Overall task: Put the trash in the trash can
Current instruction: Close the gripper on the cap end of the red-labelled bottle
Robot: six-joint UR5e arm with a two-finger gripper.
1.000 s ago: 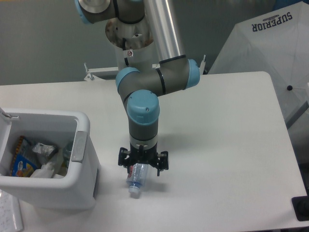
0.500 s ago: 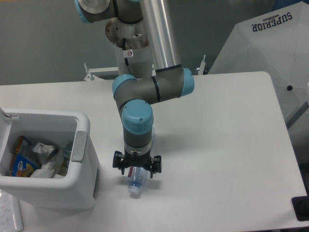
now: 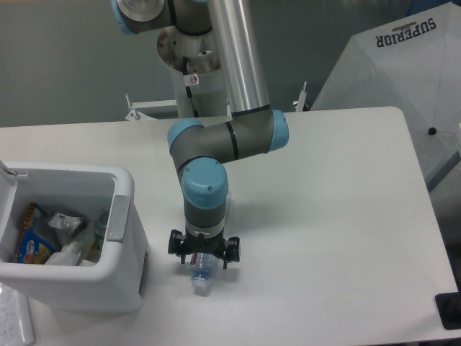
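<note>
The clear plastic bottle is trash to drop into the trash can. My gripper will grab the bottle by its body [image 3: 205,266] behind the cap, and then drop this trash [image 3: 66,252] into the trash can.
A clear plastic bottle [image 3: 203,274] lies on the white table just right of the trash can, its cap end pointing toward the front edge. My gripper [image 3: 204,255] hangs straight down over the bottle's upper end, open, with its black fingers spread on either side of it. The arm hides that end of the bottle. The trash can [image 3: 79,288] is a white bin with a grey handle [image 3: 117,218] at the front left. Inside it I see a red-and-blue labelled item [image 3: 31,238] and other clear plastic and crumpled trash [image 3: 66,252].
A white umbrella [image 3: 403,65] printed "SUPERIOR" leans beyond the table's far right corner. The arm's base and column stand at the table's back centre. A dark object [image 3: 450,311] sits at the front right edge.
My gripper has moved left and slightly down, from a little right of the bottle to directly over it. The bottle has stayed where it lay.
</note>
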